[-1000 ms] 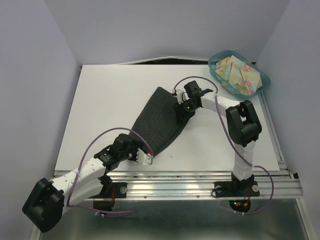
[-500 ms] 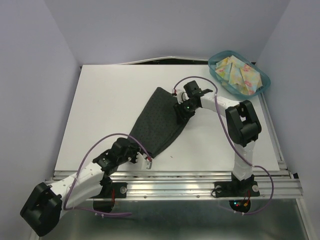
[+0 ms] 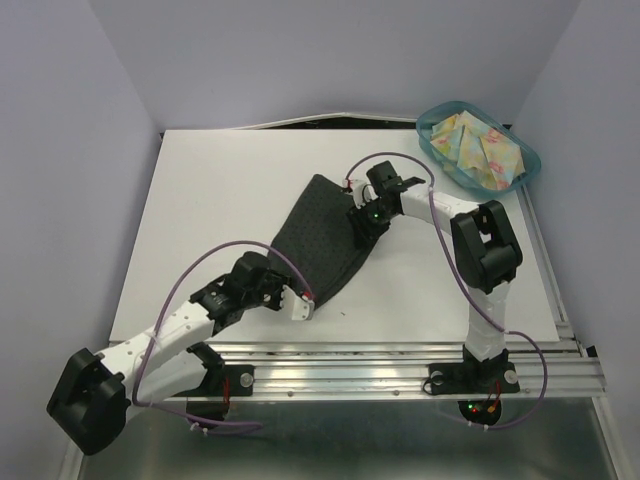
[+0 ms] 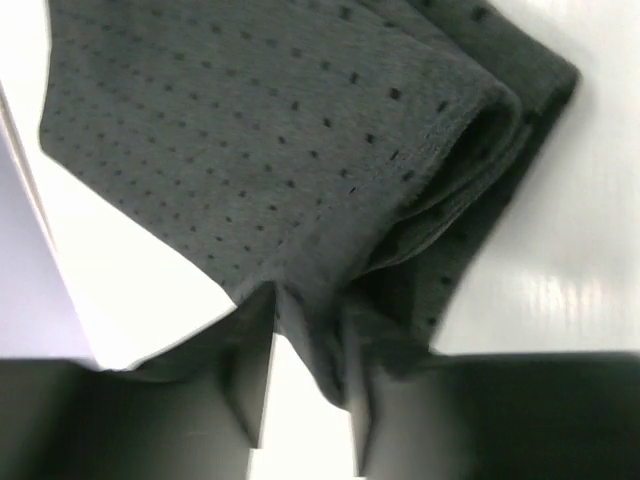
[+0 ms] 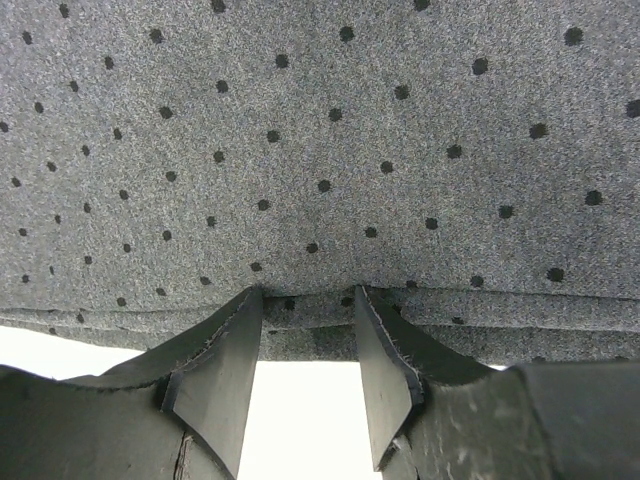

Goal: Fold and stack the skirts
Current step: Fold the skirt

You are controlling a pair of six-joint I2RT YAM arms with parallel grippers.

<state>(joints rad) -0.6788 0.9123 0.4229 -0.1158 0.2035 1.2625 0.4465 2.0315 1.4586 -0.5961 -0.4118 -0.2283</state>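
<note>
The dark charcoal skirt needs to be folded over the rest. My left gripper should grab it by its near corner next, with the layers pinched between its fingers.
The dark charcoal skirt lies flat on the white table, running diagonally from the middle towards the near edge. My left gripper is at the skirt's near corner. In the left wrist view a wedge of the dotted cloth is drawn in between its fingers. My right gripper sits on the skirt's far right edge. In the right wrist view its fingertips stand narrow on the layered hem. The yellow floral skirt lies crumpled in the teal bin.
The translucent teal bin stands at the table's far right corner. The table's near edge with its metal rail runs just below my left gripper. The grey walls close in at the left and the back.
My left gripper has moved right and slightly away from the near edge, onto the skirt's near corner, which has shifted a little. My right arm has not moved.
</note>
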